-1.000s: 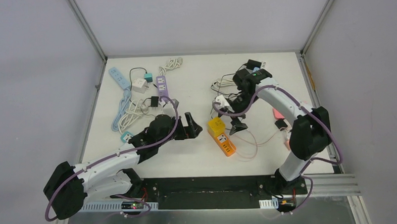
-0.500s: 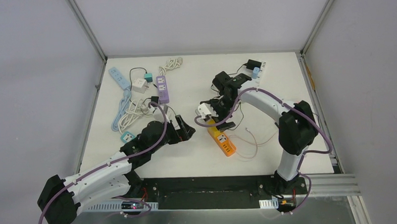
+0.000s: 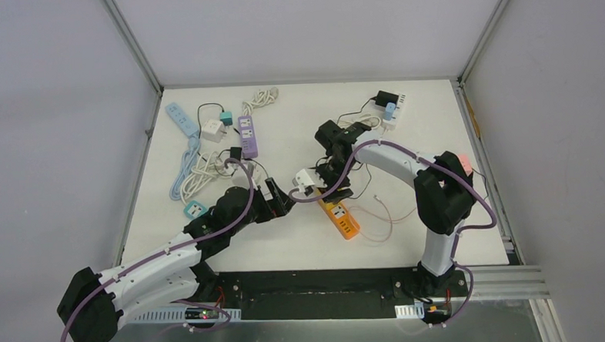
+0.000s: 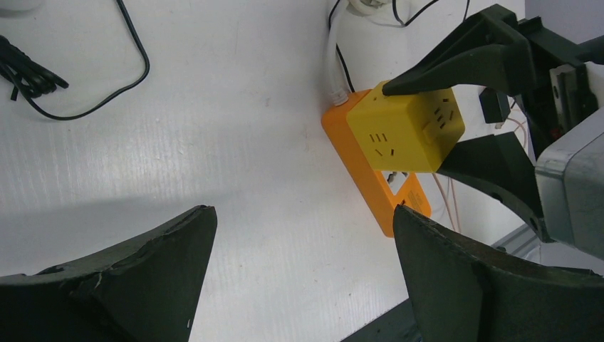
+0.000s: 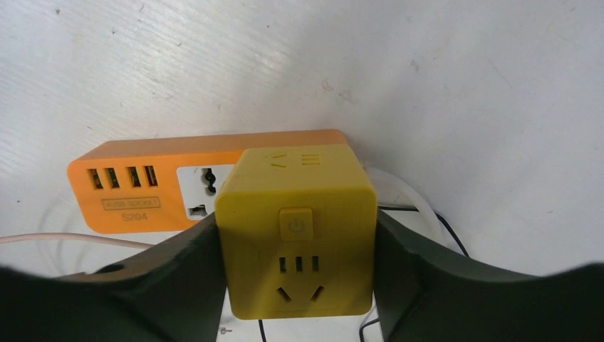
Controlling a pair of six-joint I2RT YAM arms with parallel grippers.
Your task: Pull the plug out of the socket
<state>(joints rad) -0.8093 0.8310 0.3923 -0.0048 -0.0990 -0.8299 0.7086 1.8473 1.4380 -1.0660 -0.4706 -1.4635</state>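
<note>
I will next use my left gripper to grab the orange socket strip across its loose end (image 3: 346,224) (image 4: 403,204), so that the yellow cube plug can be pulled off.
A yellow cube plug (image 5: 295,228) sits plugged into one end of an orange socket strip (image 5: 149,185) lying flat on the white table. My right gripper (image 5: 295,221) is shut on the cube, one finger pressed on each side. The left wrist view shows the cube (image 4: 406,128), the strip (image 4: 370,192) and the right fingers (image 4: 470,64) clamped around the cube. My left gripper (image 4: 299,278) is open and empty, low over the table just left of the strip. From above, the strip (image 3: 342,219) lies mid-table, with the right gripper (image 3: 331,187) over its far end and the left gripper (image 3: 281,199) beside it.
A purple strip (image 3: 247,135), a blue strip (image 3: 181,118), a white adapter (image 3: 212,129) and coiled white cables (image 3: 203,169) lie at the back left. A white cable runs from the far end of the orange strip. A thin pink wire (image 3: 379,225) loops right of it. A white strip with chargers (image 3: 389,104) lies at the back.
My right gripper has swung left and down onto the yellow cube, and its fingers now clamp it. My left gripper has drawn back a little to the left.
</note>
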